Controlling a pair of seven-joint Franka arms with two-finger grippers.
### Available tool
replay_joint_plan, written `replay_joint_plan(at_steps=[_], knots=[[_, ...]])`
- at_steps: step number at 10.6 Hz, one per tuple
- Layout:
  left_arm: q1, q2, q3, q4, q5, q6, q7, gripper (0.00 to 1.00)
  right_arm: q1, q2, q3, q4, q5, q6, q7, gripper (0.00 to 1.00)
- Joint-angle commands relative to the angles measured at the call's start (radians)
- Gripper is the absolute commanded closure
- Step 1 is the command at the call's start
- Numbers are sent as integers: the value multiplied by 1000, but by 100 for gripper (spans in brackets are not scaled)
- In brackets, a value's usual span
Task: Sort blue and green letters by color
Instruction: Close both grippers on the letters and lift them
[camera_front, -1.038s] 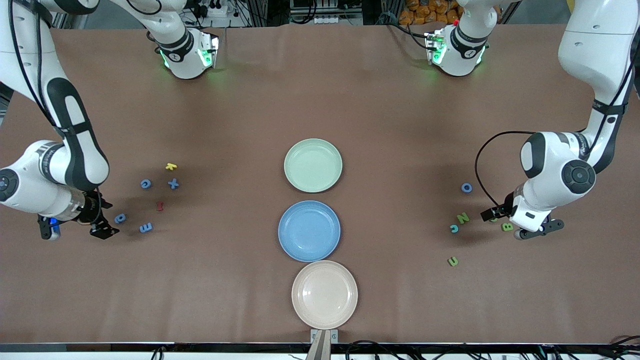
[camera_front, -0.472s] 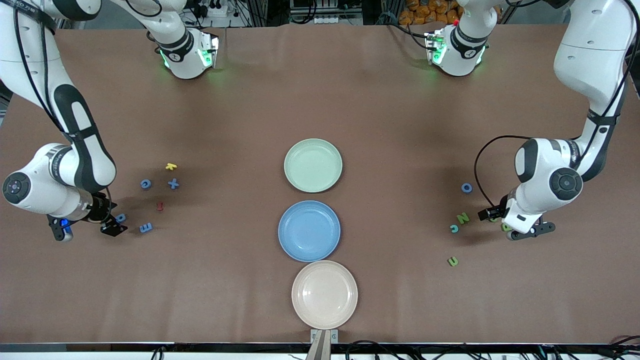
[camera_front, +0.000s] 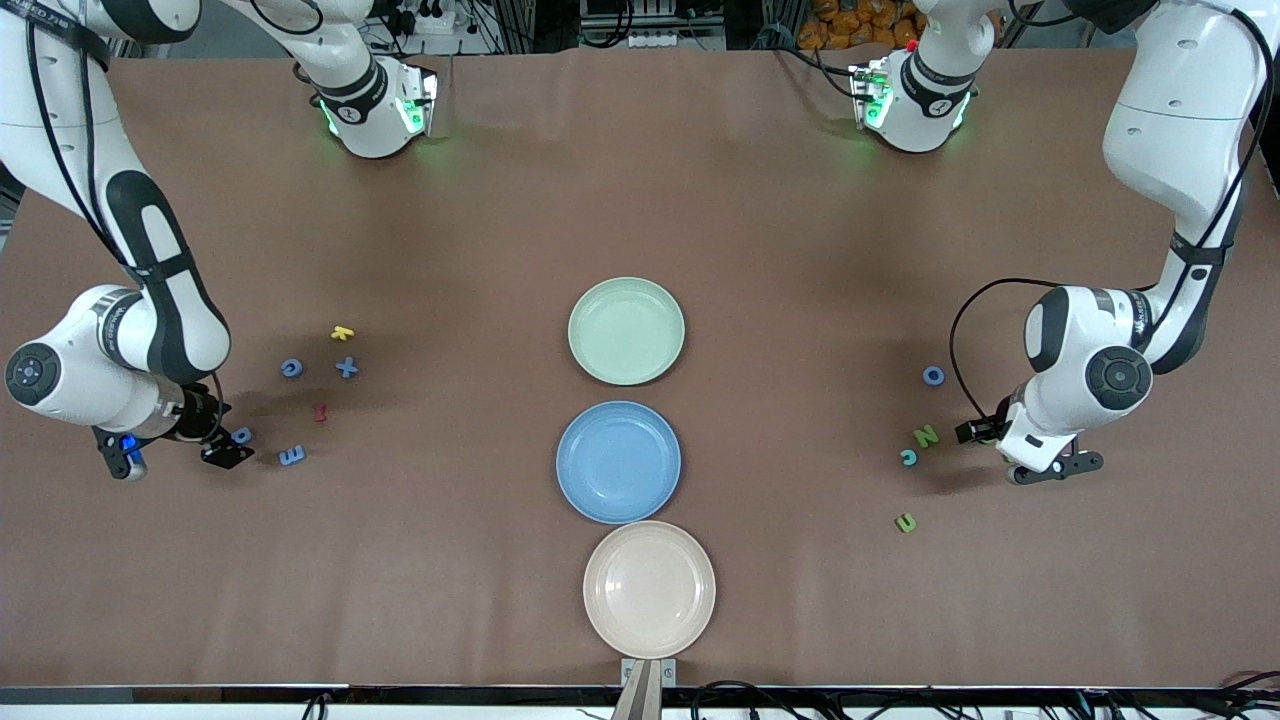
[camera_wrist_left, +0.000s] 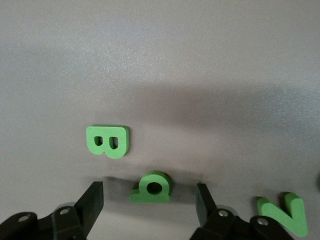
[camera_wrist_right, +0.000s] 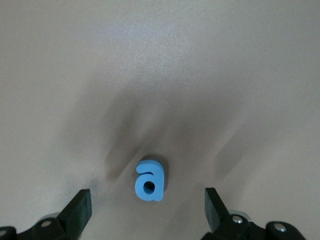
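Note:
The blue letter "a" needs to be sorted onto the blue plate (camera_front: 618, 462), so my right gripper will grip it by its round holed bowl (camera_front: 241, 436) next.
My left gripper (camera_front: 1012, 452) is low over the table at the left arm's end. Its open fingers straddle a small green letter "a" (camera_wrist_left: 151, 186) with a gap on each side, as the left wrist view (camera_wrist_left: 149, 204) shows. A green B (camera_wrist_left: 107, 141) and a green N (camera_wrist_left: 284, 213) lie beside it. At the right arm's end my right gripper (camera_front: 222, 436) is open, with a blue "a" (camera_wrist_right: 149, 180) lying flat just ahead of its fingertips (camera_wrist_right: 80, 202). That blue "a" (camera_front: 241, 435) also shows in the front view.
A green plate (camera_front: 626, 290), a blue plate (camera_front: 618, 415) and a beige plate (camera_front: 649, 535) sit in a row mid-table. A blue O (camera_front: 933, 376), green N (camera_front: 927, 436), bluish J (camera_front: 908, 457) and green U (camera_front: 906, 522) lie near the left gripper. A yellow letter (camera_front: 342, 333), blue X (camera_front: 346, 368), blue G (camera_front: 291, 368), red letter (camera_front: 320, 411) and blue E (camera_front: 291, 456) lie near the right gripper.
The left gripper has shifted over the green letters, so it now hides the B in the front view, and its fingers have narrowed a little. The right gripper has slid up to the blue "a".

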Motion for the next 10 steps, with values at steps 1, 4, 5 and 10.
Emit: replay_joint_plan(at_steps=[1,4,5,10], knots=[[-1,16,4,18,36,7,-26,20,-16,10,7,-32,10,66,-35,0],[-3,16,4,18,36,7,-28,25,-14,11,6,-51,10,100,-44,15],[-1,16,4,18,36,7,-28,31,-16,10,7,-51,15,92,-46,30],[-1,23,4,23,81,9,-22,81,-13,7,7,-57,13,86,-95,100]])
